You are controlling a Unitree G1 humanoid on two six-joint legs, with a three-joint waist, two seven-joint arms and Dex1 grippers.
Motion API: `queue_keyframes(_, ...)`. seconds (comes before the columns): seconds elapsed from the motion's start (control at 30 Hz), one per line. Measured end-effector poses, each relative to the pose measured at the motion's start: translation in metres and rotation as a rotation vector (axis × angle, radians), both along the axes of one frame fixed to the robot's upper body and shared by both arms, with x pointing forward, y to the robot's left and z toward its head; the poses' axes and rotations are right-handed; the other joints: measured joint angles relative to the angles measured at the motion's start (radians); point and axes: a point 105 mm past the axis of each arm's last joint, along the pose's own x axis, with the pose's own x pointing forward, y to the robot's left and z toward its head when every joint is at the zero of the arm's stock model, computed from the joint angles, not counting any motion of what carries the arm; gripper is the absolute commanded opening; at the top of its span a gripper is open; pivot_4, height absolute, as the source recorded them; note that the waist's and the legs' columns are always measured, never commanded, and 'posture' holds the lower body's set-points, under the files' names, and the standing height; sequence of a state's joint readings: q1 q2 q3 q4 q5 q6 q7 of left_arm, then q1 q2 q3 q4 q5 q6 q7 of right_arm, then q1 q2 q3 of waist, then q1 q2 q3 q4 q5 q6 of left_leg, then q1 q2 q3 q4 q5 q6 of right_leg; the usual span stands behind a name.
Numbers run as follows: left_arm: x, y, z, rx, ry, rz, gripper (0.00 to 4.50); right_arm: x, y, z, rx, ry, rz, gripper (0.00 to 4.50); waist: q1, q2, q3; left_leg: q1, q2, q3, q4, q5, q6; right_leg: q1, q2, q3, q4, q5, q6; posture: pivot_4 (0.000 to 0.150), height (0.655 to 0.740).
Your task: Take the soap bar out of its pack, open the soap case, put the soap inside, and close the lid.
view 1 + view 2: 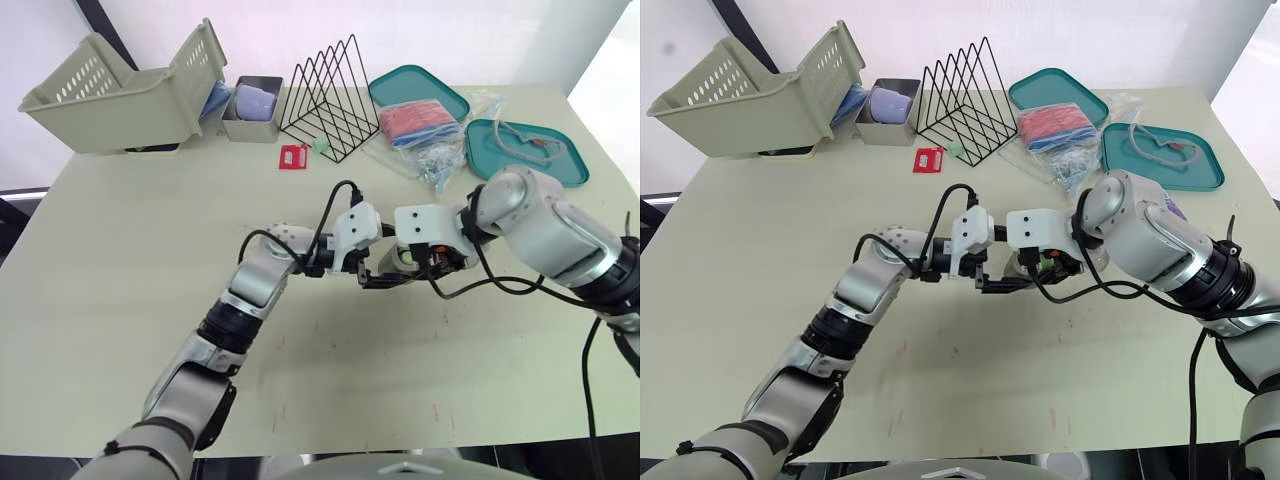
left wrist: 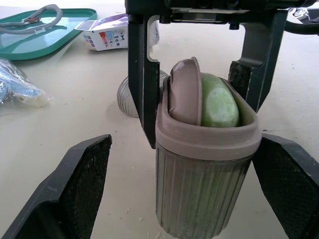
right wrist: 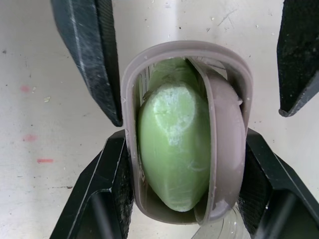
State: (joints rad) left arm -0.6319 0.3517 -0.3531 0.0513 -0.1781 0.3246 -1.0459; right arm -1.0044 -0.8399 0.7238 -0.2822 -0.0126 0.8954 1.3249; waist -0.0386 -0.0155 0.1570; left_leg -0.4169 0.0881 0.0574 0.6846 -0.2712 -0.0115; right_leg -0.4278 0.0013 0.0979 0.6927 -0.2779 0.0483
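My left gripper grabs the soap case (image 1: 405, 260) by its ribbed body just below the rim next, since my right gripper's fingers already cover the sides of the soap case's rim.
The soap case (image 2: 204, 179), a clear ribbed tub with a taupe rim, is held upright above the table (image 1: 150, 260). The green soap bar (image 3: 172, 149) sits inside it, and the taupe lid (image 2: 184, 92) is tipped on edge beside the soap in the mouth. My right gripper (image 3: 183, 137) is shut on the soap case, one finger against each side. My left gripper (image 2: 184, 164) faces it from the other side, open, its fingers (image 2: 79, 184) wide of the case. In the head views both grippers meet at the case (image 1: 405, 260). The opened soap pack (image 2: 107, 36) lies behind.
A clear ribbed piece (image 2: 124, 94) lies on the table just behind the case. Along the back stand a beige basket (image 1: 120, 85), a metal tin (image 1: 252, 108), a wire rack (image 1: 330, 95), a red card (image 1: 293, 156), two teal lids (image 1: 418, 88) and plastic bags (image 1: 425, 140).
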Motion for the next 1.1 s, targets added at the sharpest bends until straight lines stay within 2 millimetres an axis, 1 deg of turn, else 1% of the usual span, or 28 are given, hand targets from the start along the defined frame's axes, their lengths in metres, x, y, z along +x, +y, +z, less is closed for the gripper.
queue_keyframes(0.03, 0.000, -0.001, 0.000, -0.002, -0.001, -0.002, 3.76, 0.000, 0.000, 0.000, 0.000, -0.001, 0.000, 2.06, 0.000, 0.000, 0.000, 0.000, 0.000, 0.000, 0.000, 0.000, 0.000, 0.000, 0.000, 0.000, 0.000, 0.000, 0.000, 0.150, 0.7400)
queue_keyframes(0.07, -0.001, -0.002, 0.000, -0.002, -0.001, -0.009, 3.29, 0.000, 0.000, 0.000, 0.000, -0.001, -0.002, 2.06, 0.000, 0.000, 0.000, 0.000, 0.000, 0.000, 0.000, 0.000, 0.000, 0.000, 0.000, 0.000, 0.000, 0.000, 0.000, 0.150, 0.7400)
queue_keyframes(0.1, -0.002, -0.003, -0.001, 0.000, 0.002, -0.019, 2.99, 0.000, 0.000, 0.000, -0.001, 0.000, -0.007, 2.06, 0.000, 0.000, 0.000, 0.000, 0.000, 0.000, 0.000, 0.000, 0.000, 0.000, 0.000, 0.000, 0.000, 0.000, 0.000, 0.150, 0.7400)
queue_keyframes(0.17, -0.004, -0.005, -0.002, 0.007, -0.004, -0.034, 2.03, 0.001, -0.001, 0.000, 0.002, 0.002, -0.018, 2.06, 0.001, 0.000, 0.000, 0.000, 0.000, 0.000, 0.000, 0.000, 0.000, 0.000, 0.000, 0.000, 0.000, 0.000, 0.000, 0.150, 0.7400)
queue_keyframes(0.2, -0.004, -0.005, -0.002, 0.011, -0.012, -0.037, 1.97, 0.001, -0.001, 0.000, 0.003, 0.003, -0.019, 2.06, 0.002, 0.000, 0.000, 0.000, 0.000, 0.000, 0.000, 0.000, 0.000, 0.000, 0.000, 0.000, 0.000, 0.000, 0.000, 0.150, 0.7400)
queue_keyframes(0.6, -0.003, -0.005, -0.001, 0.021, -0.026, -0.049, 1.97, 0.002, -0.001, 0.000, 0.024, 0.007, -0.028, 2.06, 0.001, 0.000, 0.000, 0.000, 0.000, 0.000, 0.001, 0.000, 0.000, 0.000, 0.000, 0.000, 0.001, 0.000, 0.000, 0.150, 0.7400)
queue_keyframes(0.63, -0.003, -0.004, -0.001, 0.021, -0.027, -0.050, 1.97, 0.002, 0.000, 0.000, 0.029, 0.009, -0.028, 3.03, 0.001, 0.000, 0.000, 0.000, 0.000, 0.000, 0.001, 0.000, 0.000, 0.000, 0.000, 0.000, 0.001, 0.000, 0.000, 0.150, 0.7400)
queue_keyframes(0.7, -0.002, -0.004, -0.001, 0.018, -0.026, -0.045, 1.97, 0.001, 0.003, -0.002, 0.047, 0.023, -0.023, 3.65, 0.000, 0.000, 0.000, 0.000, 0.000, 0.000, 0.001, 0.000, 0.000, 0.000, 0.000, 0.000, 0.001, 0.000, 0.000, 0.150, 0.7400)
queue_keyframes(0.73, -0.002, -0.004, -0.001, 0.017, -0.027, -0.046, 1.97, -0.001, 0.006, -0.005, 0.065, 0.040, -0.019, 4.21, 0.001, 0.000, 0.000, 0.000, 0.000, 0.000, 0.001, 0.000, 0.000, 0.000, 0.000, 0.000, 0.001, 0.000, 0.000, 0.150, 0.7400)
queue_keyframes(0.77, -0.002, -0.004, -0.001, 0.017, -0.027, -0.047, 1.97, -0.001, 0.007, -0.006, 0.073, 0.049, -0.018, 4.47, 0.002, 0.000, 0.000, 0.000, 0.000, 0.000, 0.001, 0.000, 0.000, 0.000, 0.000, 0.000, 0.001, 0.000, 0.000, 0.150, 0.7400)
queue_keyframes(0.87, -0.002, -0.001, -0.001, 0.020, -0.041, -0.048, 1.97, 0.000, 0.007, -0.002, 0.144, 0.070, -0.034, 4.50, 0.004, 0.000, 0.000, 0.000, 0.000, 0.000, 0.001, 0.000, 0.000, 0.000, 0.000, 0.000, 0.000, 0.000, 0.000, 0.150, 0.7400)
queue_keyframes(1.0, -0.001, 0.006, -0.002, 0.011, -0.052, -0.045, 1.97, 0.005, 0.000, 0.002, 0.252, 0.080, -0.070, 4.50, 0.003, 0.000, 0.000, 0.000, 0.000, 0.000, 0.000, 0.000, 0.000, 0.000, 0.000, 0.000, 0.000, 0.000, 0.000, 0.150, 0.7400)
queue_keyframes(1.1, -0.001, 0.017, -0.003, -0.009, -0.046, -0.033, 1.97, 0.005, -0.015, -0.008, 0.397, 0.132, -0.094, 4.50, 0.004, -0.001, 0.000, 0.000, 0.000, 0.000, 0.000, 0.000, 0.000, 0.000, 0.000, 0.000, 0.000, 0.000, 0.000, 0.150, 0.7400)
